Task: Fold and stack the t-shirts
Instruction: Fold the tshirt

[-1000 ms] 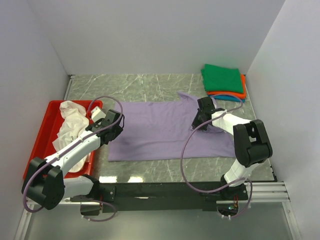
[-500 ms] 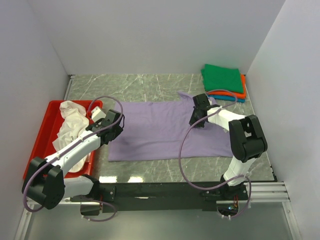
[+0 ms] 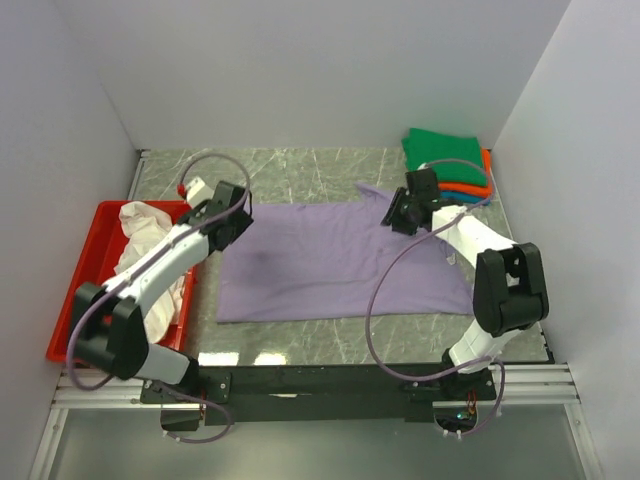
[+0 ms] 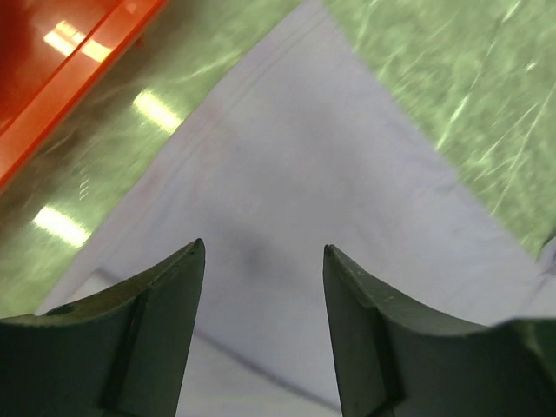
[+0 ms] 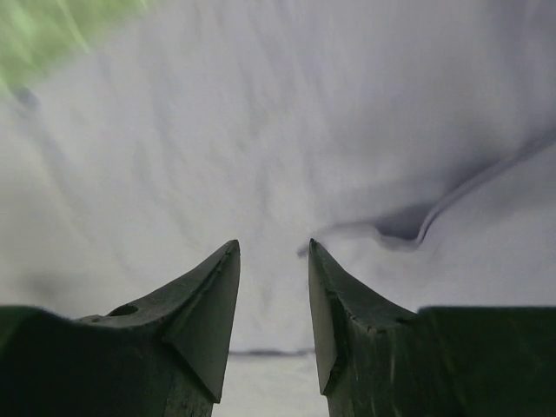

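I will next grab the lavender t-shirt's far corner (image 4: 306, 21) beside the red tray with my left gripper. Then I will fold the t-shirt's far edge over its body.
A lavender t-shirt (image 3: 330, 262) lies spread flat mid-table. My left gripper (image 3: 230, 222) hovers open over its far-left corner, nothing between the fingers (image 4: 263, 252); below them is lavender cloth (image 4: 295, 174). My right gripper (image 3: 400, 213) hangs open just above the shirt's far-right part, near a raised fold (image 5: 434, 221); its fingertips (image 5: 274, 248) hold nothing. Folded green (image 3: 445, 155), orange (image 3: 482, 186) and teal (image 3: 468, 198) t-shirts are stacked at the back right. A crumpled white t-shirt (image 3: 140, 255) lies in the red tray.
The shallow red tray (image 3: 72, 300) stands at the left edge, its rim (image 4: 69, 95) close to my left gripper. White walls enclose the table on three sides. Purple cables loop off both arms above the shirt.
My left arm swung from the shirt's left edge toward its far-left corner, jaws wider. The right gripper moved back toward the stack and its jaws opened.
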